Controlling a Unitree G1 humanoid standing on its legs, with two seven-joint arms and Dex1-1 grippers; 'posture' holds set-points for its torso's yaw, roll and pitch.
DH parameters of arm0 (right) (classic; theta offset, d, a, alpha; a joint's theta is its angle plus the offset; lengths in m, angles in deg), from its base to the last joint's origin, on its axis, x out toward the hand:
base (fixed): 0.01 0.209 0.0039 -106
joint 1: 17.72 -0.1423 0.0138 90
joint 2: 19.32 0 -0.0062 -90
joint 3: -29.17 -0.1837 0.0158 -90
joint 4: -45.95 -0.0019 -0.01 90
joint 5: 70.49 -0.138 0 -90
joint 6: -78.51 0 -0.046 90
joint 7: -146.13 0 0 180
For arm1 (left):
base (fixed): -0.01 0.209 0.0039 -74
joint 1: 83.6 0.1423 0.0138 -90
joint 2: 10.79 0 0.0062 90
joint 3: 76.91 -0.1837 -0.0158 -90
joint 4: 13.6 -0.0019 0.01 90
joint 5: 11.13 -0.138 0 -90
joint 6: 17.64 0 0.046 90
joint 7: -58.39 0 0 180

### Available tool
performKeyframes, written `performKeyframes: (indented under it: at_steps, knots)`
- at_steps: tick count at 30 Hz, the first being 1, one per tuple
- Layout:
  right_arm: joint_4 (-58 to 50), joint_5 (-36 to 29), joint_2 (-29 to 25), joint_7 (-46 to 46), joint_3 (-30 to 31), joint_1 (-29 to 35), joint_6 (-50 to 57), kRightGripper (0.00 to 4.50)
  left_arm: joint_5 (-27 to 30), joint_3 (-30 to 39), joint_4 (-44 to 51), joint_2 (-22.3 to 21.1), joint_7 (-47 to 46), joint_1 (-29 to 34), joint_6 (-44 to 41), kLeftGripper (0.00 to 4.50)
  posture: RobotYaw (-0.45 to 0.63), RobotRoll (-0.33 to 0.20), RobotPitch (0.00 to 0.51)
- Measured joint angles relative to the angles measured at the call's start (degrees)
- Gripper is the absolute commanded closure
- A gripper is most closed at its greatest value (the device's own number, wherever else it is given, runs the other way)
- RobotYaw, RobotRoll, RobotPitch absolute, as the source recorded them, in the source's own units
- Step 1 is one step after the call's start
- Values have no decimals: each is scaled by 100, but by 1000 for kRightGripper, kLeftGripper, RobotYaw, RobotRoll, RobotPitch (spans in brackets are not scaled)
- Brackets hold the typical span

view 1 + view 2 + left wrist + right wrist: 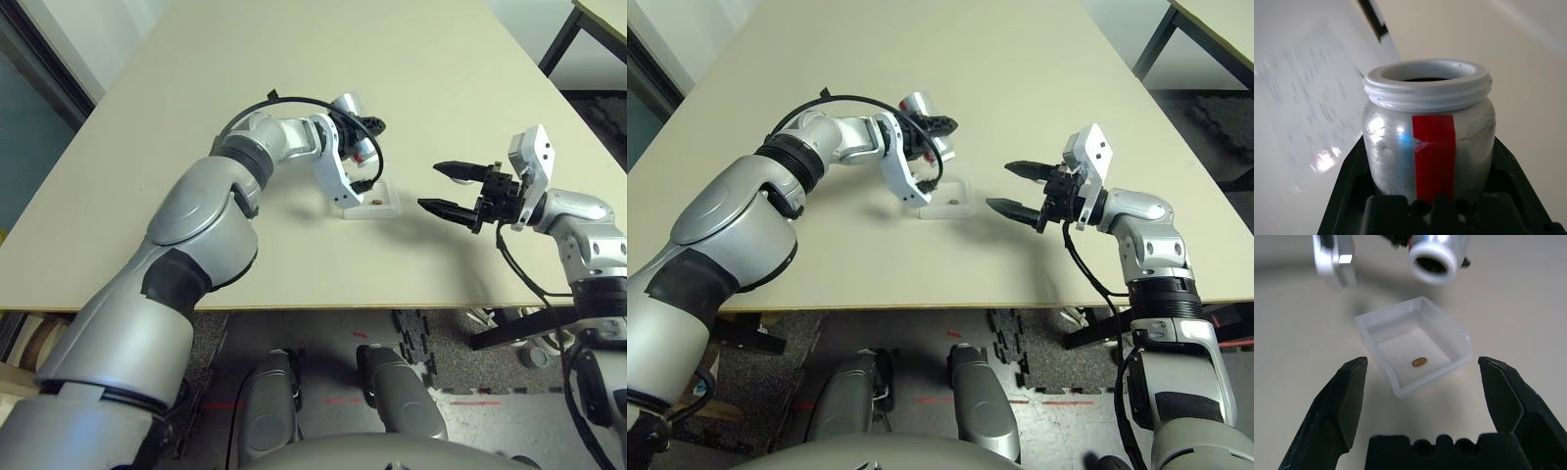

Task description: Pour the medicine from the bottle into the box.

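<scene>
My left gripper will keep holding the tipped bottle [348, 102] [1432, 147] for now, as it hangs above the box with its base off the table. I should move the bottle about 10 cm to the left, away from the box, and lower it about 8 cm before letting go.
My left gripper [366, 127] is shut on the bottle [348, 106], a silver cylinder with a red label [1434, 152]. The bottle lies tipped over, uncapped, its white-rimmed mouth [1433, 258] hanging just above and behind the box [1415, 345]. The box [378, 204] is a small clear tray resting on the table. One small brownish-yellow pill, the medicine [1420, 362], lies on the box's floor. My right gripper [443, 188] hovers to the right of the box, open, its black fingers [1349, 396] pointed at the box and holding nothing.
The beige table [411, 78] spreads wide behind and to both sides of the box. Its front edge [343, 308] runs well in front of the grippers. A second table with dark legs [568, 34] stands at the far right.
</scene>
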Motion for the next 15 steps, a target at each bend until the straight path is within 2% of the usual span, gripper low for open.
performKeyframes:
  at_steps: [4, 10, 15]
  knots:
    - [69, 63, -15, -53, 61, 0, -74, 0, 783, 803, -6, -148, 763, 280, -23, 1896, -226, 0, 103]
    - [72, 66, -28, -75, 103, 4, -89, 0, 2922, 2887, 21, 25, 2472, 739, -633, 1896, -217, 0, 111]
    - [71, 66, -51, -76, 121, 38, -89, 0, 3896, 3809, 195, 105, 3257, 1023, -1241, 1896, -219, 0, 116]
